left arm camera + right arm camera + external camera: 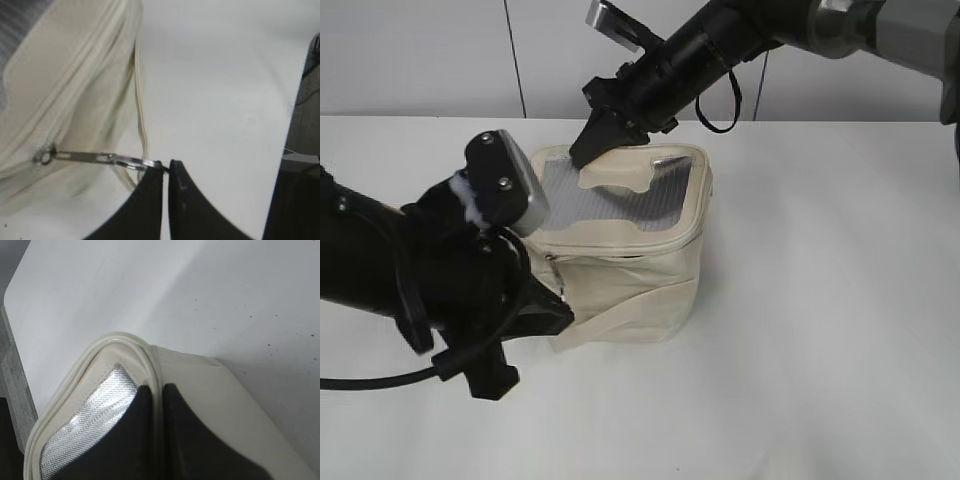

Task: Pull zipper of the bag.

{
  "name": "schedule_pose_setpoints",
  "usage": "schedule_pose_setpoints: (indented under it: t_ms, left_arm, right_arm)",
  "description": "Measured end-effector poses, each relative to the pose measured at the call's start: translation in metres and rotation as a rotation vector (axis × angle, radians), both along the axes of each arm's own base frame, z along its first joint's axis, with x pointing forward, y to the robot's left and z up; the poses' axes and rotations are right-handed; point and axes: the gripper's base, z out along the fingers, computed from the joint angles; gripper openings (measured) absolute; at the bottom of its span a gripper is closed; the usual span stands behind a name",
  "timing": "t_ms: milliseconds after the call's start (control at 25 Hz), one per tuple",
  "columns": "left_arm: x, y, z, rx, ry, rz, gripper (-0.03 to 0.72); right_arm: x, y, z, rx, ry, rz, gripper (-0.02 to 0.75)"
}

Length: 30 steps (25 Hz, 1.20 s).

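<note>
The slider is near the bag's corner, so my left gripper has to keep hold of the ring pull until the slider gets to the middle of the bag's front side.
The cream-white bag stands mid-table, with a grey mesh top and a strap across its side. The zipper track runs round its top rim. In the left wrist view my left gripper is shut on the silver ring pull of a slider, stretched out from the bag's front left corner. My right gripper is shut on the bag's piped top rim at the far left corner, beside the mesh. It also shows in the exterior view.
The white table spreads round the bag, with a pale wall behind. The left arm's black body lies low in front-left of the bag. A black cable trails off it.
</note>
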Motion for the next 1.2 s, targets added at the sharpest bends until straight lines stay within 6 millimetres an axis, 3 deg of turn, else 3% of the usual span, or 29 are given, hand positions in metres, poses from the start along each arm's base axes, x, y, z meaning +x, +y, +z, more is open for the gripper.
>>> schedule_pose_setpoints:
  t_ms: [360, 480, 560, 640, 760, 840, 920, 1080, 1200]
  left_arm:
    - [-0.017, -0.045, -0.003, -0.047, -0.1, 0.021, -0.003]
    - [-0.017, -0.049, -0.005, -0.059, -0.071, 0.049, -0.003]
    - [-0.016, -0.048, -0.005, -0.071, -0.033, 0.077, 0.015]
    - [-0.014, -0.043, -0.003, -0.086, 0.023, 0.095, 0.073]
    - [-0.014, -0.03, 0.006, -0.126, 0.143, 0.095, 0.246]
    - [-0.009, -0.016, 0.016, -0.163, 0.183, 0.134, 0.321]
    - [-0.001, 0.003, 0.03, -0.206, 0.177, 0.193, 0.342]
    - [0.016, 0.042, 0.053, -0.275, 0.104, 0.355, 0.337]
    - [0.035, 0.058, 0.062, -0.291, 0.071, 0.423, 0.323]
  right_arm:
    - [0.0, -0.001, 0.0, -0.002, 0.004, -0.004, 0.042]
    - [0.001, -0.001, 0.0, -0.002, 0.006, -0.007, 0.046]
    - [0.002, -0.003, 0.0, -0.002, 0.007, -0.01, 0.095]
    - [0.005, -0.008, 0.002, 0.0, 0.001, -0.023, 0.218]
    - [0.012, -0.022, 0.004, -0.009, -0.005, -0.046, 0.405]
    - [0.014, -0.033, 0.01, -0.013, -0.007, -0.05, 0.421]
    - [0.017, -0.045, 0.022, -0.02, -0.026, -0.063, 0.403]
    - [0.023, -0.077, 0.046, -0.04, -0.068, -0.101, 0.375]
    - [0.023, -0.098, 0.059, -0.041, -0.061, -0.123, 0.37]
